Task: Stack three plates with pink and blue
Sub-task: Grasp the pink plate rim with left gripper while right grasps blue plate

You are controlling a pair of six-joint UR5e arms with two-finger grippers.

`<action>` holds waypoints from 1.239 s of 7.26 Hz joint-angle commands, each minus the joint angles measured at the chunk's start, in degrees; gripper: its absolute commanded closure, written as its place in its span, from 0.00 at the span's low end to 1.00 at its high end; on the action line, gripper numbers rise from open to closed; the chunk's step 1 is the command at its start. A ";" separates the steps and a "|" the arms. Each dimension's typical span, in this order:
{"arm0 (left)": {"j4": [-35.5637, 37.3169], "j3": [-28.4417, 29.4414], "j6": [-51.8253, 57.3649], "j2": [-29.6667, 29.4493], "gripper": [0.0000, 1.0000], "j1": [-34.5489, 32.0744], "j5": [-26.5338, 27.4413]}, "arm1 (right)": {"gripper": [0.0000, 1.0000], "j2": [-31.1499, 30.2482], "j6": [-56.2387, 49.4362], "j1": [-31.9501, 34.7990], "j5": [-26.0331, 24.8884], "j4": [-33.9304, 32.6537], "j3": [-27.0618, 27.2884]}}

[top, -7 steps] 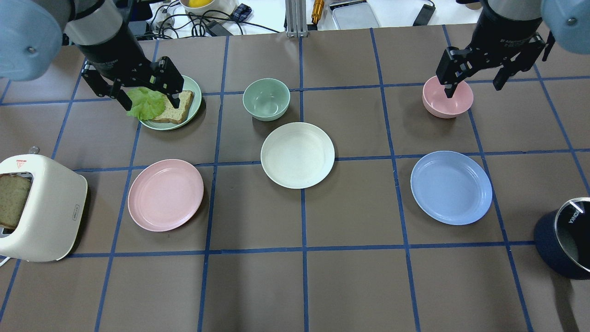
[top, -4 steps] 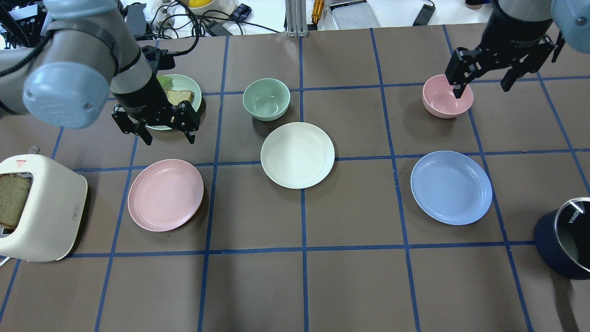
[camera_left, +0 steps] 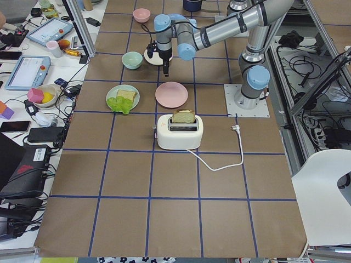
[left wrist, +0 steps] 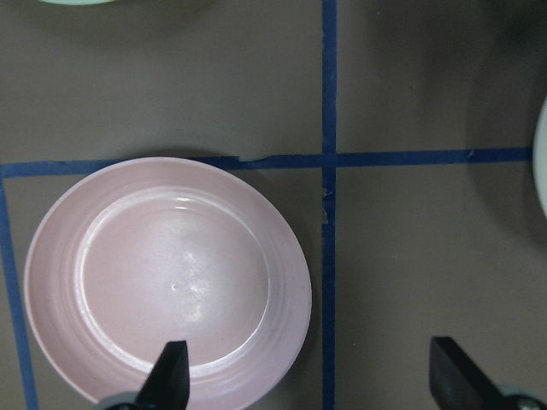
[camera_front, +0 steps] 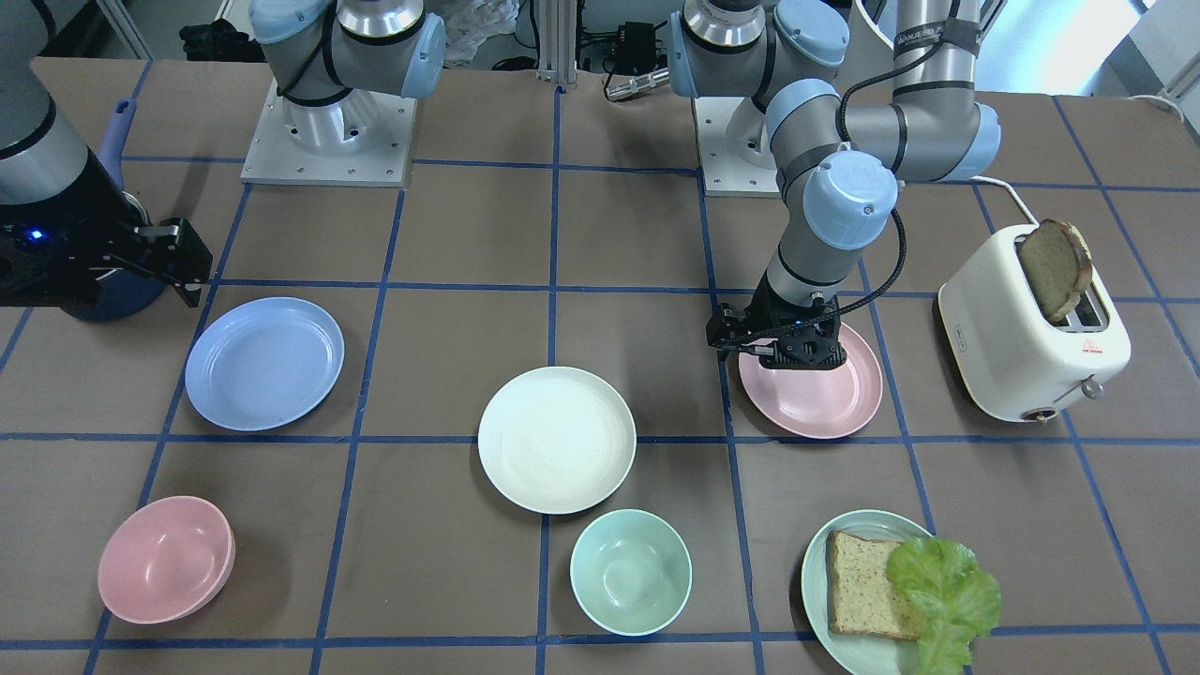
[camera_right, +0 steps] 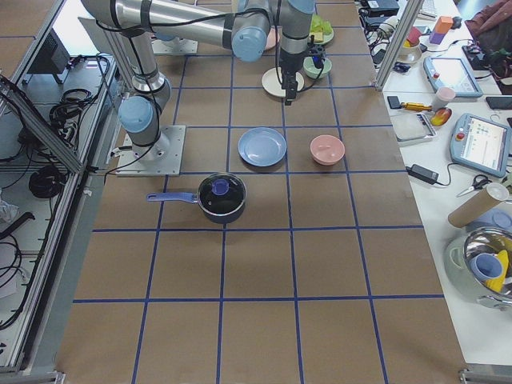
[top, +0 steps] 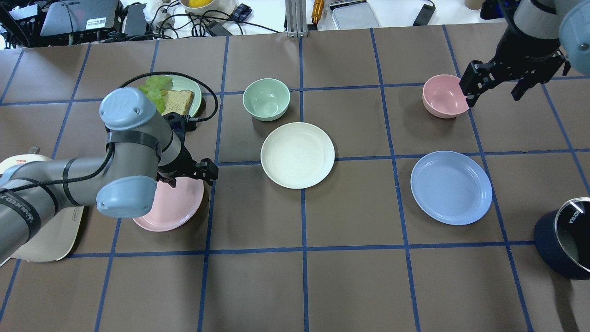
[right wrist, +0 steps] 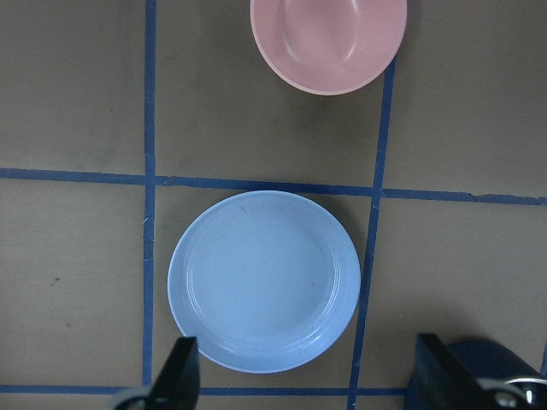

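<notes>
My left gripper will next grab the pale pink plate by its rim (camera_front: 747,388) and stack the pale pink plate onto the cream-white plate (camera_front: 557,440).
The pale pink plate (top: 173,210) lies at the table's left, the cream-white plate (top: 297,155) in the middle and the light blue plate (top: 451,187) at the right, all apart. My left gripper (top: 190,176) hangs open and empty over the pink plate's right rim. In the left wrist view the pink plate (left wrist: 167,282) lies just beyond the open gripper (left wrist: 312,380). My right gripper (top: 492,90) is open and empty, high up beside the pink bowl. In the right wrist view the blue plate (right wrist: 263,280) lies beyond the open gripper (right wrist: 312,376).
A mint bowl (top: 266,99) stands just behind the cream plate. A pink bowl (top: 442,97) stands behind the blue plate. A mint plate (top: 197,94) with bread and lettuce is at the back left. A white toaster (camera_front: 1031,328) and a dark pot (top: 564,237) stand at the table's ends.
My left arm has swung from over the mint plate with bread toward the front, to over the pink plate. My right gripper has shifted to the right, off the pink bowl. Both stay open.
</notes>
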 commanded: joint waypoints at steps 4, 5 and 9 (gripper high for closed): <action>10.18 -4.45 -0.11 -4.07 0.77 -0.16 0.42 | 0.11 -0.46 -4.42 -6.33 -0.01 -10.65 10.91; 10.71 -4.28 0.07 -4.07 0.95 -0.16 0.42 | 0.11 -0.54 -6.60 -7.90 -0.01 -12.61 12.77; 11.06 -3.66 -0.81 -3.11 1.00 -0.43 0.33 | 0.16 -0.46 -9.24 -9.76 -0.01 -19.10 19.26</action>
